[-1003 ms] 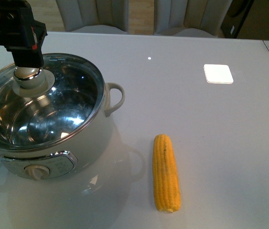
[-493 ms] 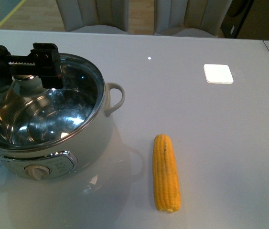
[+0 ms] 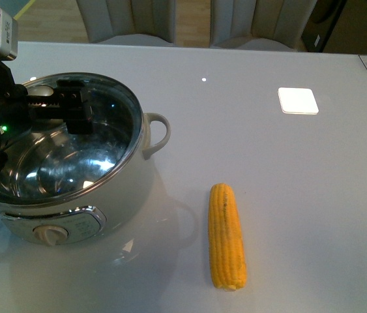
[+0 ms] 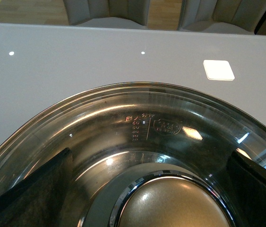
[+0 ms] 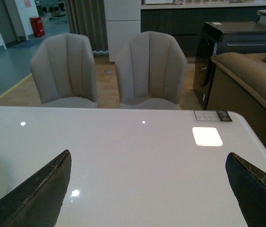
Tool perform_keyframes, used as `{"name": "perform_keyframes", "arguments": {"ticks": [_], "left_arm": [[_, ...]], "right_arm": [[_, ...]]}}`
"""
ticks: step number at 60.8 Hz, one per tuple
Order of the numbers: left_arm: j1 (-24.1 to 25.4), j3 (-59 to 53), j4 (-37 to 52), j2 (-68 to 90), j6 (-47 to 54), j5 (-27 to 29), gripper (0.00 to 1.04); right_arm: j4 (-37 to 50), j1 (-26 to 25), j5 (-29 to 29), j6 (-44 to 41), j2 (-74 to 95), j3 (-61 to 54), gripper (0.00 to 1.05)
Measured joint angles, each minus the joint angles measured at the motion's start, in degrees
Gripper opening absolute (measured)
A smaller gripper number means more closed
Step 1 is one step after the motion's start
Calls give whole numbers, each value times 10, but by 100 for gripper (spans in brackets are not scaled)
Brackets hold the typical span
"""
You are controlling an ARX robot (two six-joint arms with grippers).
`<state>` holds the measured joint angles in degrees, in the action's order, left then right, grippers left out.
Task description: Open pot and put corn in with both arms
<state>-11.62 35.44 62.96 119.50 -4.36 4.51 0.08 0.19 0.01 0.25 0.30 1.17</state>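
Observation:
The left gripper will grab the glass lid by its narrow bronze knob [image 4: 173,204] next, because the lid reaches across the whole pot and is far wider than the robot's fingers.
The white pot [image 3: 115,195] stands at the table's left with its glass lid [image 3: 108,134] on. My left gripper [image 3: 66,107] reaches over the lid from the left, open. In the left wrist view the lid's rounded knob [image 4: 170,205] lies between the two black fingers [image 4: 33,187], with a gap on each side. The gripper hides part of the knob in the front view. The yellow corn [image 3: 227,236] lies on the table to the right of the pot, lengthwise toward me. My right gripper [image 5: 148,155] is open over bare tabletop with nothing in it, and is out of the front view.
A bright white square [image 3: 298,100] lies on the table at the back right. Two grey chairs [image 5: 149,71] stand behind the table's far edge, a brown sofa [image 5: 251,80] to their right. The pot's loop handle [image 3: 158,134] sticks out toward the corn.
My left gripper has come down from above the knob to the lid's level, and now covers only the knob's lower part in the front view. Pot and corn have not moved.

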Motion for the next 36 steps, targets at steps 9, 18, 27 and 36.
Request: {"name": "perform_keyframes", "arguments": {"ticks": [9,18,27,36], "left_arm": [[-2,4,-3,2,0,0,80],[-5,8,-3,2,0,0,52],[-7,9,-7,2,4,7,42],[-7,12,-15,0,4,10,42]], "right_arm": [[0,0,0,0,0,0,96],[0,0,0,0,0,0,96],[0,0,0,0,0,0,96],[0,0,0,0,0,0,96]]}}
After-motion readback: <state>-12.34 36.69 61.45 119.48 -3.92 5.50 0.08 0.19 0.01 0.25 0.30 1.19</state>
